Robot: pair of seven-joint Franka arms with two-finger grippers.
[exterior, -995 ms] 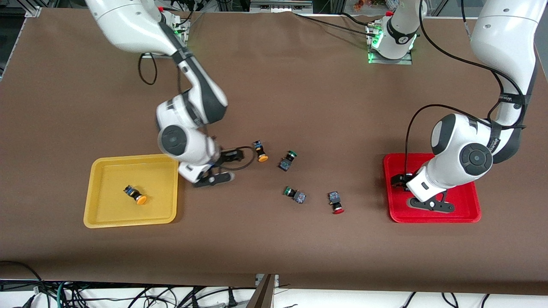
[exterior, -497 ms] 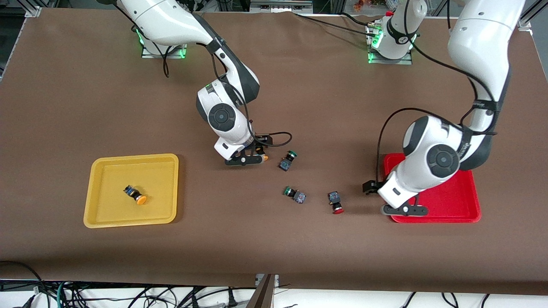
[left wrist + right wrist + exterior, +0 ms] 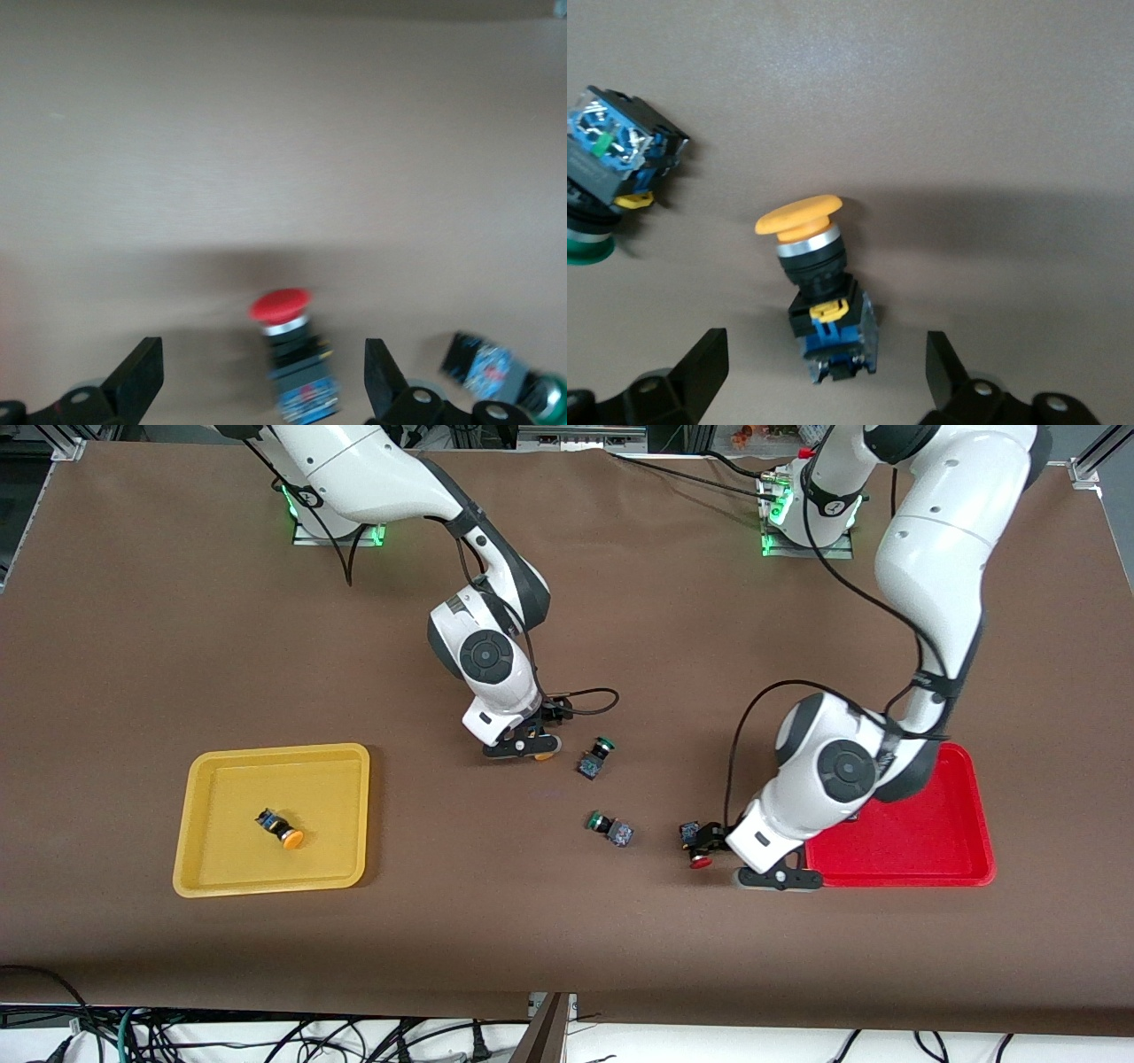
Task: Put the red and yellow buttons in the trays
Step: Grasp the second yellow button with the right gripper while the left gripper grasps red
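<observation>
My right gripper's fingers are low over the table on both sides of the yellow button's block [image 3: 836,335], so they should close on the block.
A yellow button [image 3: 543,755] lies on the table, and my right gripper [image 3: 523,746] hangs low over it. In the right wrist view that yellow button [image 3: 818,285] lies between the open fingers [image 3: 704,367]. A red button [image 3: 696,848] lies beside the red tray [image 3: 895,881]; my left gripper [image 3: 778,879] is down next to it. The left wrist view shows the red button [image 3: 291,359] between the wide-open fingers [image 3: 383,376]. A second yellow button [image 3: 280,828] lies in the yellow tray [image 3: 270,886].
Two green-capped buttons lie on the table: one green button [image 3: 595,757] beside the right gripper, the other green button [image 3: 611,829] nearer the front camera, between the two grippers. The left arm's wrist covers part of the red tray.
The right arm swung from beside the yellow tray to the loose yellow button. The left arm moved off the red tray to the red button on the table.
</observation>
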